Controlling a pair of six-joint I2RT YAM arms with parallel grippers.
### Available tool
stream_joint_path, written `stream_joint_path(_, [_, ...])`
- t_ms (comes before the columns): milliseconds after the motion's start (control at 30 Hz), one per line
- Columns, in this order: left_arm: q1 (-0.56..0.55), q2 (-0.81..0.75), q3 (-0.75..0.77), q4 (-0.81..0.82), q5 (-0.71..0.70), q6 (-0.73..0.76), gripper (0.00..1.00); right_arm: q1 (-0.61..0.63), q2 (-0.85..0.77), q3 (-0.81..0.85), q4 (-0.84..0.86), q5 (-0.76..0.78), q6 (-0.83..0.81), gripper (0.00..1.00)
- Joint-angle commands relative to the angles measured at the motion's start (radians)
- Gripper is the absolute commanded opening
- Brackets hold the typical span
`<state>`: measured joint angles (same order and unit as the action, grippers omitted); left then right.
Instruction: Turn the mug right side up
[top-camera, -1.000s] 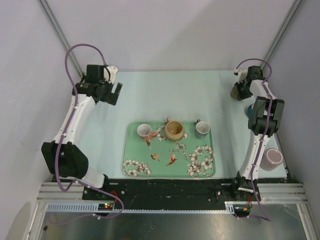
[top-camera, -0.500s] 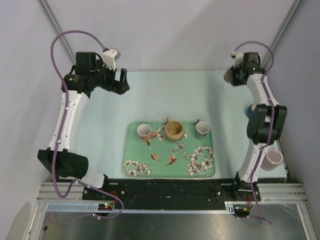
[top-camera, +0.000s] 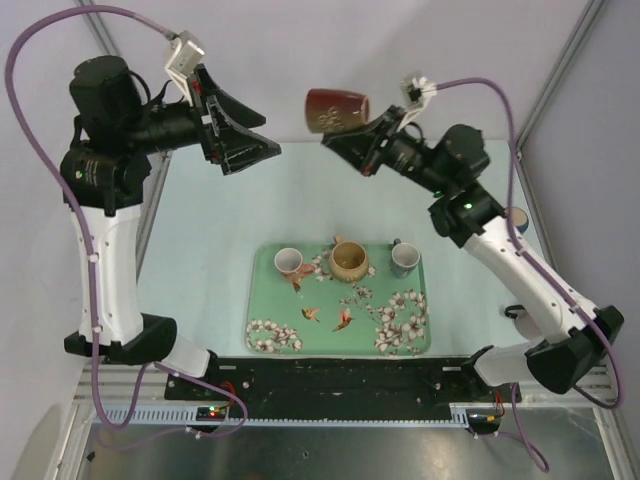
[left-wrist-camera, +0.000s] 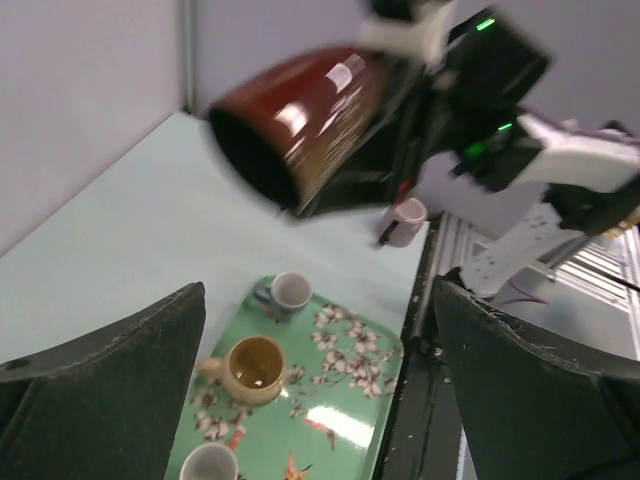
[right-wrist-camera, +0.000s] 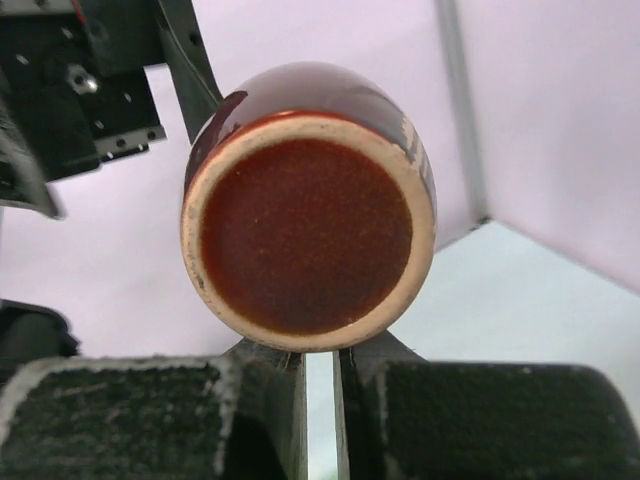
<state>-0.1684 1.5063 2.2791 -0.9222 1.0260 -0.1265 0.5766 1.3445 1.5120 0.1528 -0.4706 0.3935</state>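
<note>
My left gripper grabs the dark red mug by its rim at the opening (top-camera: 310, 111) (left-wrist-camera: 256, 154) next, leaving the mug's bottom free to set the mug upright.
A glossy dark red mug (top-camera: 337, 110) hangs in the air above the back of the table, lying on its side. My right gripper (top-camera: 347, 135) holds it from below, jaws nearly closed under its base edge; what they pinch is hidden. In the right wrist view the mug's unglazed bottom (right-wrist-camera: 308, 205) faces the camera above the gripper (right-wrist-camera: 320, 362). The mug's mouth (left-wrist-camera: 255, 150) points toward my left gripper (top-camera: 264, 138), which is open, empty and a short gap to the mug's left. In the left wrist view the open gripper (left-wrist-camera: 318, 300) frames the tray far below.
A green flowered tray (top-camera: 254, 300) lies at the table's middle with a white cup (top-camera: 288, 262), a tan mug (top-camera: 349, 261) and a grey-blue cup (top-camera: 404, 259) upright on it. A pink cup (left-wrist-camera: 405, 222) stands near the right arm's base.
Both arms rose and swung inward. The right gripper carried the mug from the far right corner to high over the table's back middle. The left gripper turned to face it.
</note>
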Motion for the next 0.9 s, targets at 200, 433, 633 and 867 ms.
stream_joint_path(200, [-0.077,-0.017,0.082,0.063,0.066,-0.179,0.96,0.198,0.077,0.020,0.262,0.033,0.218,0.00])
stream_joint_path(433, [-0.076,-0.031,0.053,0.081,0.026,-0.197,0.90,0.214,0.057,0.024,0.231,0.066,0.201,0.00])
stream_joint_path(633, [-0.027,-0.037,0.100,0.100,0.012,-0.212,0.94,0.182,0.001,0.004,0.196,0.100,0.175,0.00])
stream_joint_path(867, [-0.083,-0.082,0.004,0.102,0.005,-0.165,0.92,0.234,0.000,0.053,0.189,0.107,0.117,0.00])
